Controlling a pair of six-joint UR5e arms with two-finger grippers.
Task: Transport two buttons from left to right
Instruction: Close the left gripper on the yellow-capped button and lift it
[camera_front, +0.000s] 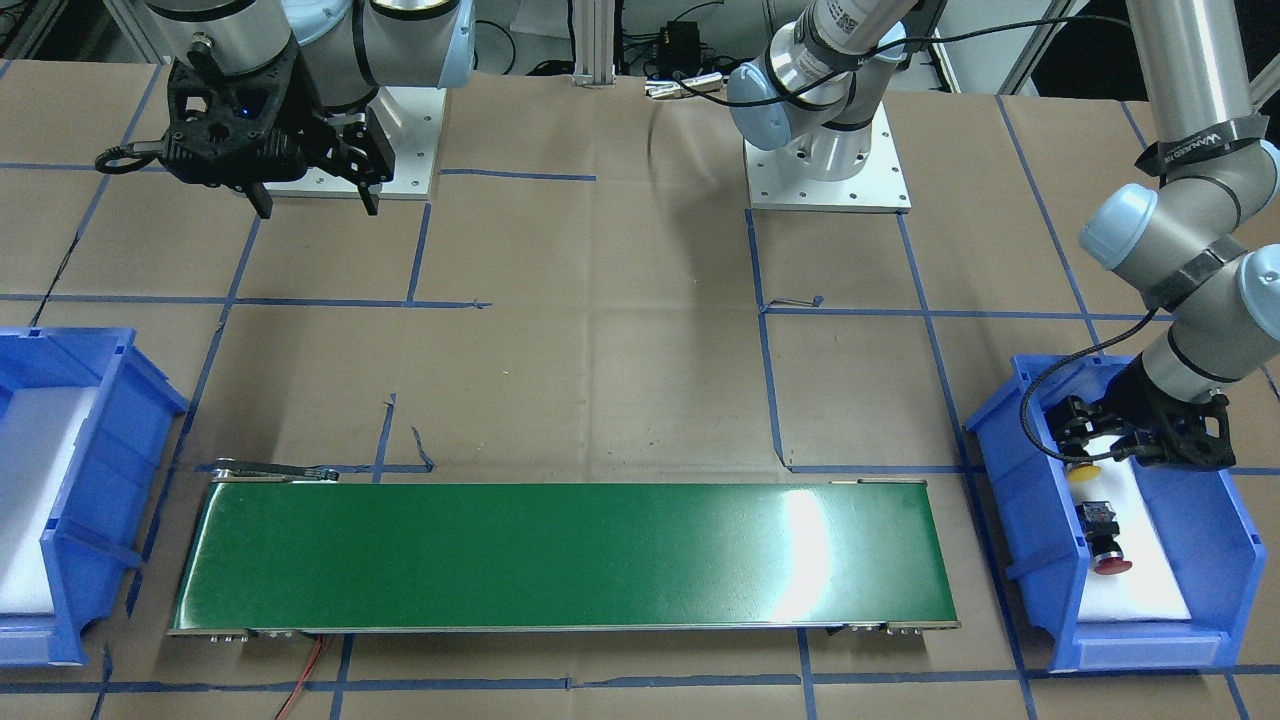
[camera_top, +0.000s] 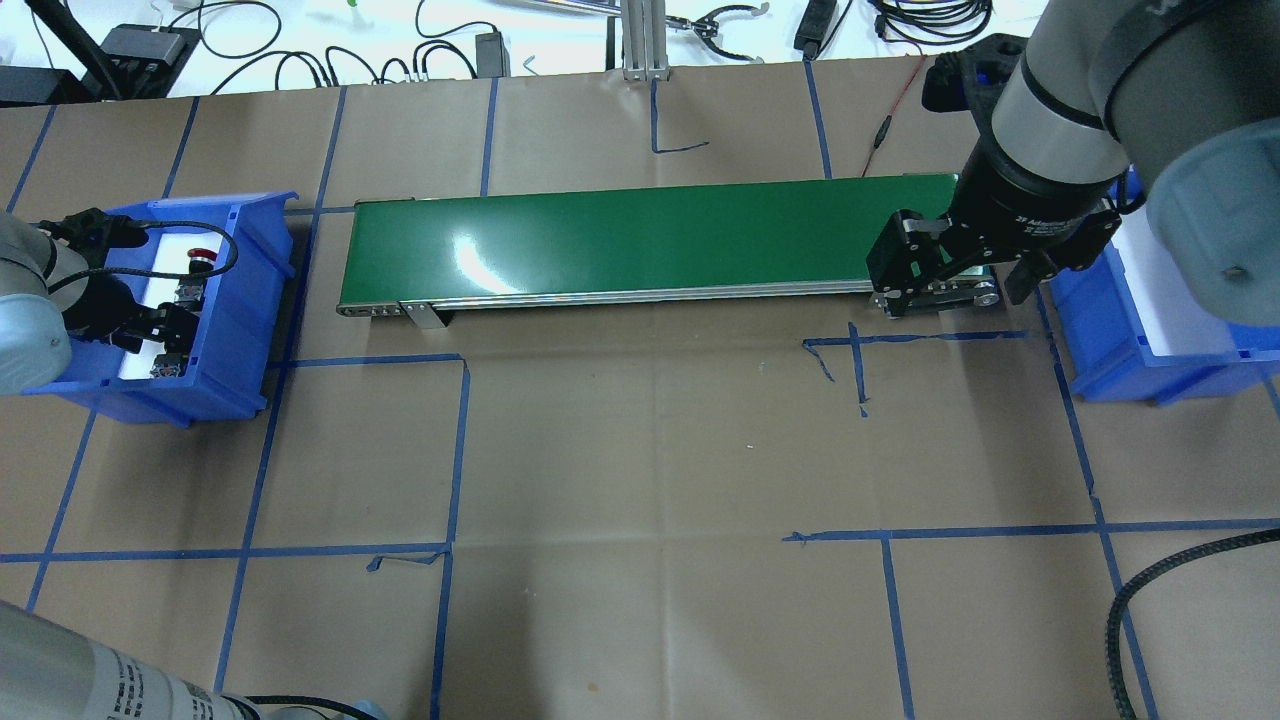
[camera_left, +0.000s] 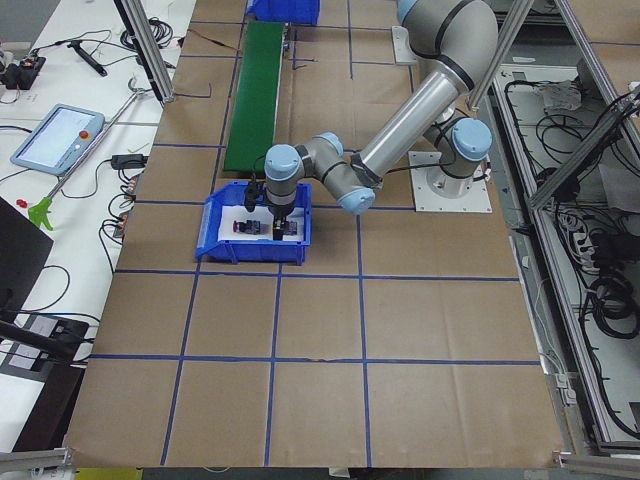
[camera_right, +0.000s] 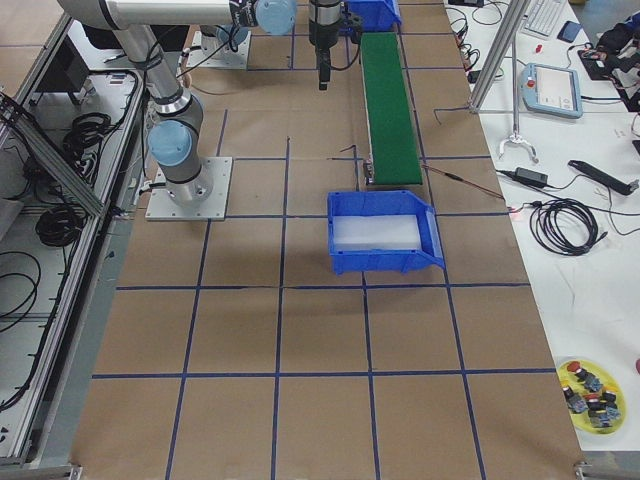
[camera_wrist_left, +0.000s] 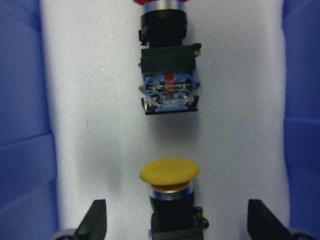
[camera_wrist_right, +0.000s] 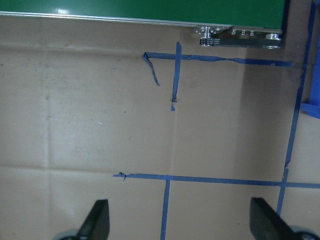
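Observation:
The yellow button has to be carried out to the green conveyor, so my left gripper should grab the button's black body (camera_wrist_left: 171, 210) next.
The yellow button (camera_wrist_left: 170, 172) and the red button (camera_wrist_left: 169, 75) lie in line on white foam in the blue bin (camera_front: 1010, 480) on my left side. They also show in the front view, yellow (camera_front: 1083, 472) and red (camera_front: 1108, 545). My left gripper (camera_wrist_left: 180, 222) is down in this bin, open, with its fingers on either side of the yellow button's black barrel. It also shows in the front view (camera_front: 1090, 450). My right gripper (camera_front: 315, 200) is open and empty, held above the table near the conveyor's right end (camera_top: 945, 290).
A green conveyor belt (camera_front: 560, 555) runs between the two bins. A second blue bin (camera_top: 1110, 350) with white foam stands at its right end. Blue tape lines cross the brown table. Cables and tools lie beyond the far edge.

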